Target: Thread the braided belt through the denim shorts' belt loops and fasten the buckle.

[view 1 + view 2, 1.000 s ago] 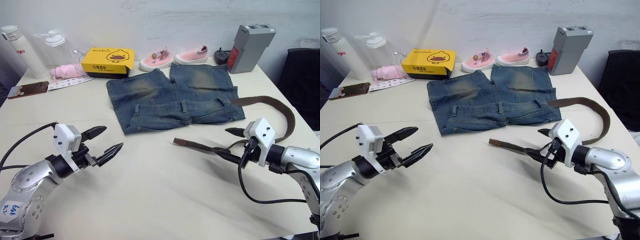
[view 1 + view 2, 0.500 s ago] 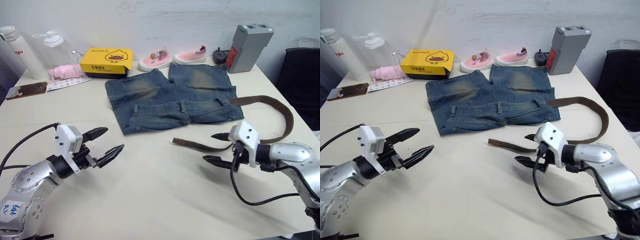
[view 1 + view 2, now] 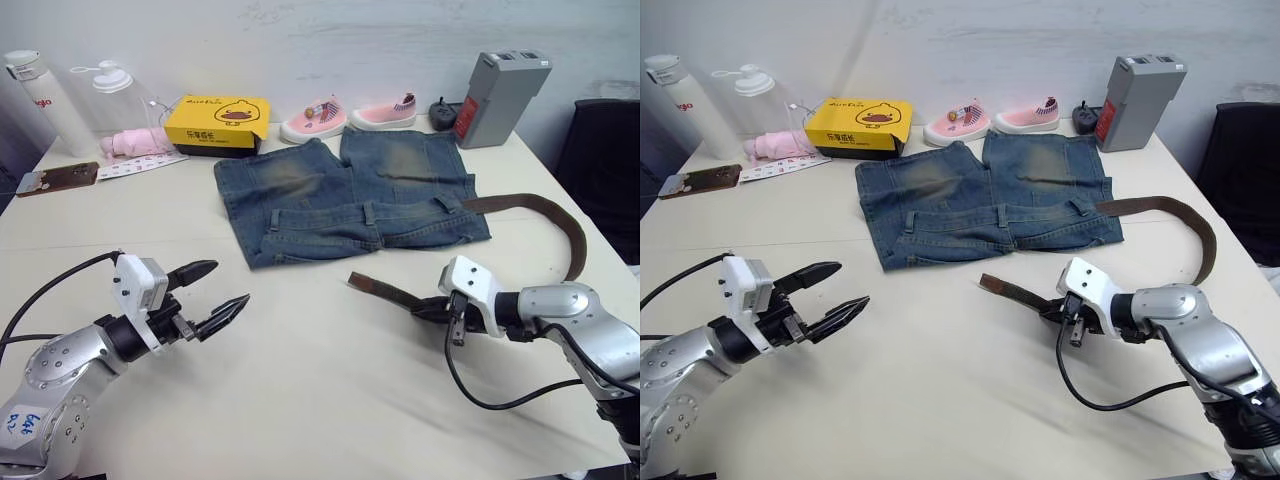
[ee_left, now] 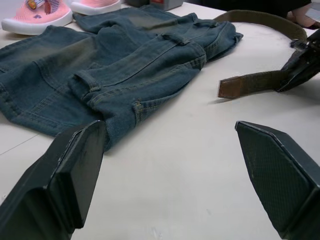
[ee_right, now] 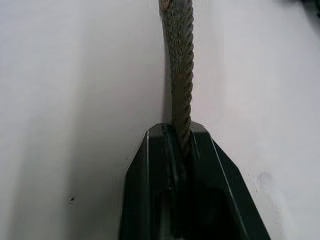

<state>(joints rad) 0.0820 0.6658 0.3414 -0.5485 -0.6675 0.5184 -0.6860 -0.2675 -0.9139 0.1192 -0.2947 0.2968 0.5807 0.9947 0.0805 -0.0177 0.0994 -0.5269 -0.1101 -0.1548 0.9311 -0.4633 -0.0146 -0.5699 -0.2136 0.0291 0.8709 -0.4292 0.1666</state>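
Note:
My left gripper picks up the braided belt by its stitched end next, to thread the belt through the shorts' belt loops.
The denim shorts lie flat at the middle of the table, waistband toward me, with belt loops along it. The braided belt curves from the shorts' right side round to its tapered tip in front of the shorts. My right gripper is shut on the belt a little behind that tip; in the right wrist view the strap sits pinched between the closed fingers. My left gripper hovers open at the front left, well clear of the shorts. The buckle is out of view.
Along the back edge stand two bottles, a pink cloth, a yellow box, two pink shoes and a grey box. A phone lies at the far left. A dark chair stands off the right edge.
My right gripper has moved left along the belt toward its tip and closed on the strap; it was open before. The left gripper has hardly moved.

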